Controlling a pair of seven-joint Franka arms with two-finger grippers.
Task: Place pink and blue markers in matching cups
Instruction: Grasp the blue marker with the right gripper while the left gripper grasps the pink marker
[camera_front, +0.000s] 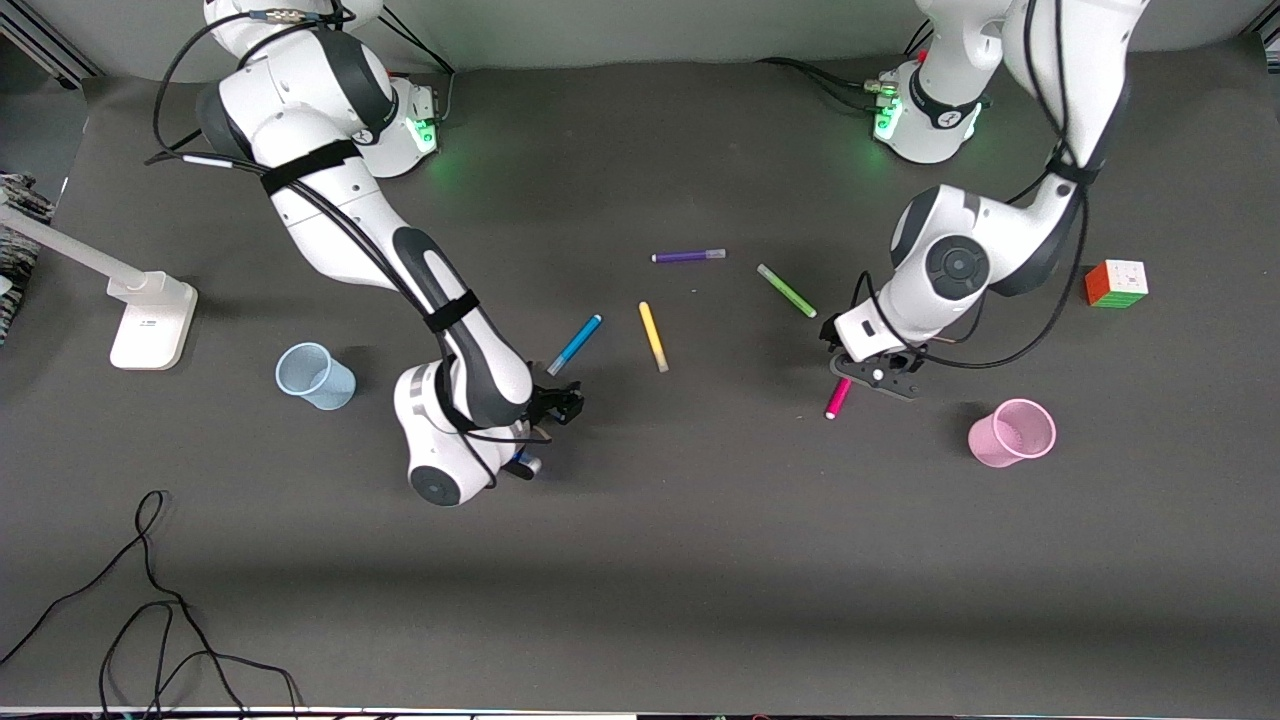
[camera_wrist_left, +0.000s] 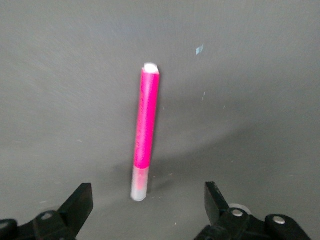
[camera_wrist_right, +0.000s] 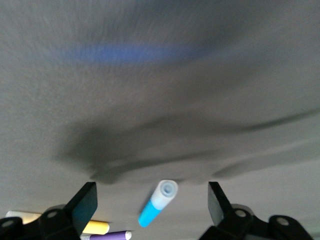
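My left gripper grabs the pink marker by its pale cap end next, since that leaves its pink body free to enter the pink cup.
The pink marker lies on the dark table. My left gripper is just over its cap end, open; in the left wrist view the marker lies flat between the spread fingers of the gripper. The blue marker lies near the table's middle. My right gripper hangs by its pale-capped end, open and empty; in the right wrist view the marker shows between the fingers of the gripper. The light blue cup stands toward the right arm's end, the pink cup toward the left arm's end.
A purple marker, a yellow marker and a green marker lie between the arms. A colour cube sits by the left arm. A white stand and loose black cables are at the right arm's end.
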